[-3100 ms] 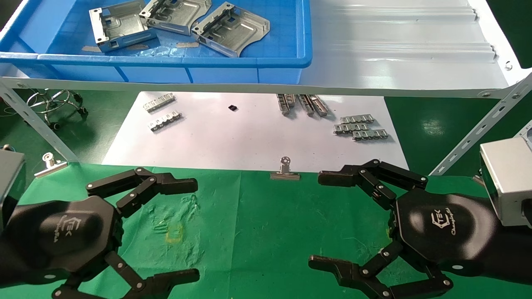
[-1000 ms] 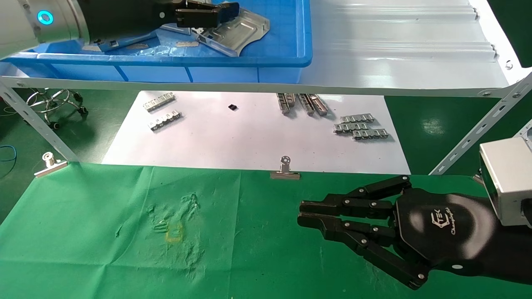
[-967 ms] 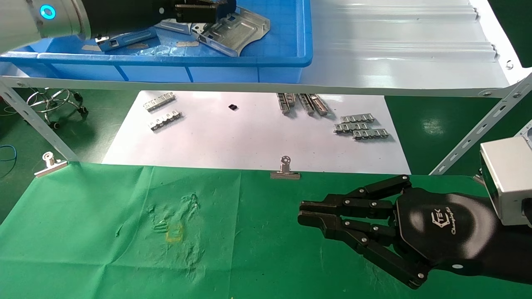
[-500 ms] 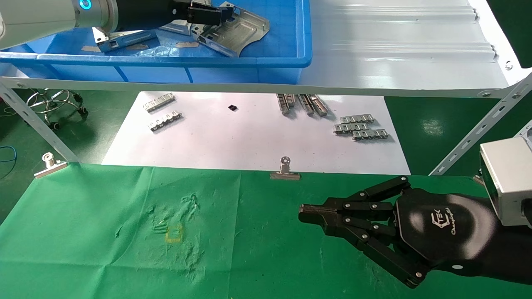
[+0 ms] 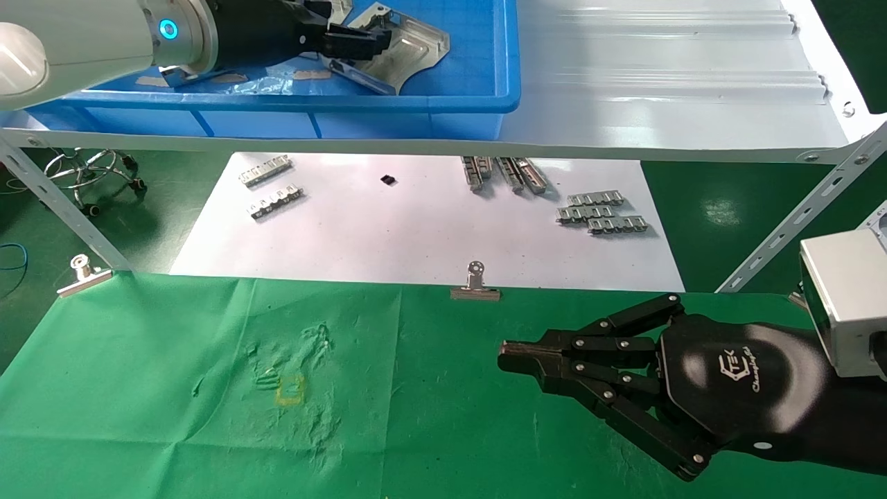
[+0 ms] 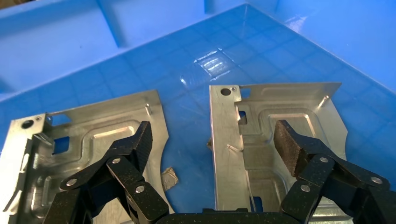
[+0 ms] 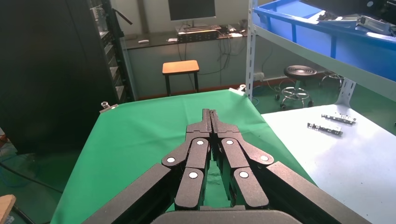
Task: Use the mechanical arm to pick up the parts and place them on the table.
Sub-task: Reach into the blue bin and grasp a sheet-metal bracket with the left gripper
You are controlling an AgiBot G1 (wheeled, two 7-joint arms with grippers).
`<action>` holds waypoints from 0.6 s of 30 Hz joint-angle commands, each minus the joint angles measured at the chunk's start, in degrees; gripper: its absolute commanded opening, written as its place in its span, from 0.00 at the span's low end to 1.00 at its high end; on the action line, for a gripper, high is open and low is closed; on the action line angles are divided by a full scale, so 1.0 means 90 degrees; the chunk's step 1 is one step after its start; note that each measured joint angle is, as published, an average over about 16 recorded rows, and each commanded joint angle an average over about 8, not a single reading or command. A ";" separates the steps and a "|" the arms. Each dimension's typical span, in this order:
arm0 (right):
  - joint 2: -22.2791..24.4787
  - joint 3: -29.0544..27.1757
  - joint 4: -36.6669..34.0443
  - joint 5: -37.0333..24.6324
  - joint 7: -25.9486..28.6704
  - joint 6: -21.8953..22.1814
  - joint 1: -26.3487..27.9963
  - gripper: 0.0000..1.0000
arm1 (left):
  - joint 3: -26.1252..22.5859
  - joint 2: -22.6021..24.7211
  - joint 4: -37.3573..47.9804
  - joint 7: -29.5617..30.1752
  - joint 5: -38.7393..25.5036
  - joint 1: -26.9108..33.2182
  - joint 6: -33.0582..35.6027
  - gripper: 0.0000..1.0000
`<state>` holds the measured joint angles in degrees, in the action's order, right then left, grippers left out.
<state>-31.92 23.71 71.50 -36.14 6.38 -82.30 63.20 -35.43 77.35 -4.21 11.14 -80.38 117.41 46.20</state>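
Observation:
My left gripper grabs the silver sheet-metal part by its bent-up straight edge [image 6: 225, 149] next, to place it on the tabletop.
My left gripper [image 5: 357, 38] reaches into the blue bin [image 5: 416, 104] on the upper shelf. In the left wrist view it [image 6: 215, 142] hangs open just above two shiny silver parts lying flat on the bin floor. One finger pad [image 6: 142, 140] is over the curved side of one part [image 6: 93, 126]. The other pad [image 6: 287, 144] is over the second part [image 6: 261, 116], whose bent-up straight edge lies between the fingers. The head view shows that second part [image 5: 409, 48] beside the fingers; the arm hides the others. My right gripper [image 5: 509, 357] is shut and empty over the green table [image 5: 208, 388].
A white shelf [image 5: 658, 83] carries the bin, held up by slotted metal legs [image 5: 797, 215]. Below it a white sheet [image 5: 416, 229] holds small chain-like strips [image 5: 601, 211]. A binder clip [image 5: 475, 284] sits on the cloth's far edge.
My left arm has left the table and reached into the bin, edging lower and further right over the parts in the last second. My right gripper has gone from open to shut.

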 commanded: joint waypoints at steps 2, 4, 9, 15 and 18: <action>0.0000 0.0000 0.0000 0.0000 0.0000 0.0000 0.0000 0.00 | -0.0021 0.0006 -0.0029 0.0016 -0.0002 -0.0029 -0.0044 0.00; 0.0000 0.0000 0.0000 0.0000 0.0000 0.0000 0.0000 0.00 | -0.0036 0.0007 -0.0048 0.0025 0.0000 -0.0038 -0.0060 0.00; 0.0000 0.0000 0.0000 0.0000 0.0000 0.0000 0.0000 0.00 | -0.0082 0.0011 -0.0085 0.0049 -0.0004 -0.0050 -0.0096 0.00; 0.0000 0.0000 0.0000 0.0000 0.0000 0.0000 0.0000 0.00 | -0.0150 0.0011 -0.0109 0.0096 -0.0023 -0.0027 -0.0143 0.00; 0.0000 0.0000 0.0000 0.0000 0.0000 0.0000 0.0000 0.00 | -0.0191 0.0010 -0.0102 0.0126 -0.0040 -0.0030 -0.0150 0.00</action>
<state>-31.92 23.71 71.50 -36.14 6.38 -82.30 63.20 -37.12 77.45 -5.13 12.31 -80.70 117.08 44.85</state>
